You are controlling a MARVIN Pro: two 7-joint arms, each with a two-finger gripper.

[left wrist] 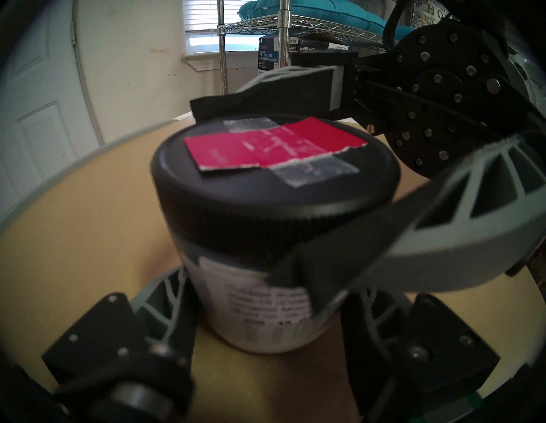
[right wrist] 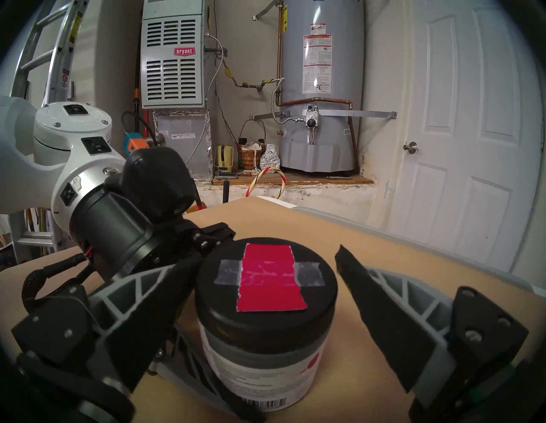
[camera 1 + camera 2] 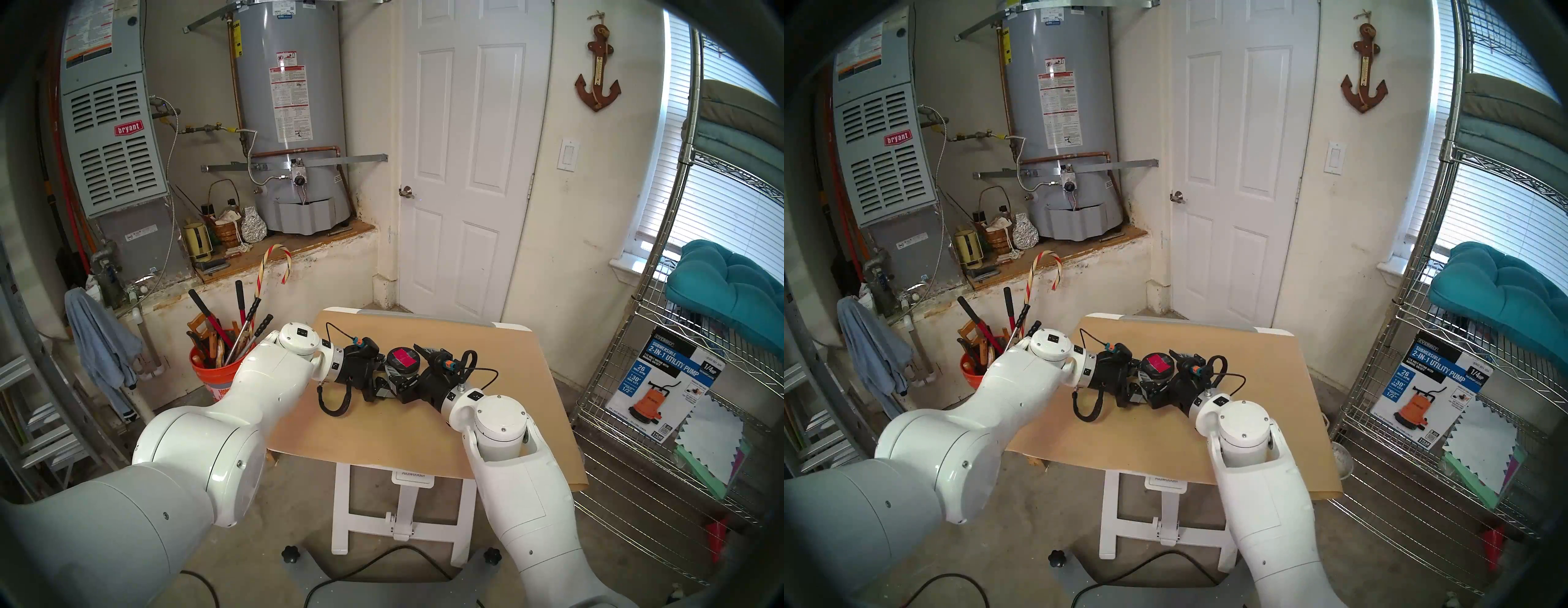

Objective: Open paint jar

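I will grab the lid by its black side point(image 3: 403, 370) with my right gripper next, because my left gripper's fingers already fill the space low around the jar.
The paint jar point(image 3: 401, 361) stands upright mid-table on brown paper, also in the right head view point(image 3: 1157, 366). It has a white-and-grey label with a barcode point(image 2: 263, 369). Its black lid point(image 2: 266, 307) carries a red-pink square and grey tape and sits on the jar. My left gripper point(image 1: 266, 298) is shut low on the jar's body from the left. My right gripper point(image 2: 266, 260) is open around the lid from the right. Its left finger point(image 2: 165, 283) touches the lid. A narrow gap separates its right finger point(image 2: 384, 310) from the lid.
The table point(image 3: 382, 433) is small, with edges close on all sides. An orange bucket of tools point(image 3: 212, 373) stands on the floor at its left. A wire shelf point(image 3: 687, 424) with a pump box point(image 3: 666, 382) stands to the right. A white door point(image 3: 466, 170) is behind.
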